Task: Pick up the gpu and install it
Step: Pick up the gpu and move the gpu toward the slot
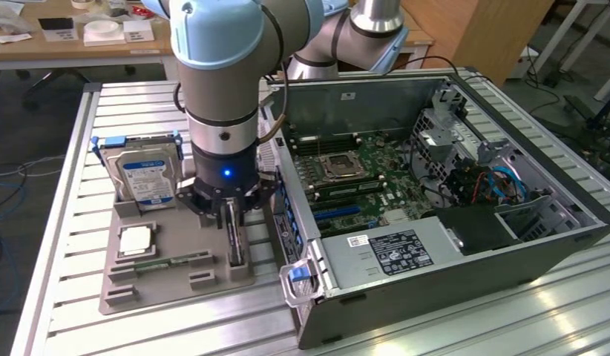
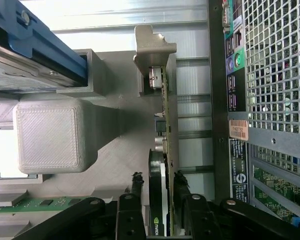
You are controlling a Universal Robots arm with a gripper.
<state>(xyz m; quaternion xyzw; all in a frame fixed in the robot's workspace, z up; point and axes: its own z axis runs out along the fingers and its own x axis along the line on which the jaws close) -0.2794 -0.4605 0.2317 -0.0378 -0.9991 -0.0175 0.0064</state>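
I should grab the GPU across its black shroud (image 2: 157,200) next, because two flat sides stand opposite each other there, while the silver bracket (image 2: 152,49) bends out sideways.
The gpu (image 1: 236,245) stands on its edge in a slot of the grey holder tray (image 1: 156,285), next to the open computer case (image 1: 542,222). In the wrist view the gpu (image 2: 159,200) shows its black shroud, green board edge and silver bracket (image 2: 155,50). My gripper (image 1: 231,216) has come straight down over the card. It is open (image 2: 158,176), with one black finger (image 2: 137,186) on each side of the card and a thin gap at either face. The card still rests in the tray.
On the same tray stand a silver hard drive (image 1: 145,178) in a blue carrier, a processor (image 1: 136,239) and a green memory stick (image 1: 171,261). The case lies open with its motherboard (image 1: 355,178) exposed and a power supply (image 1: 394,252) at the front. The case wall (image 2: 217,100) is close beside the card.
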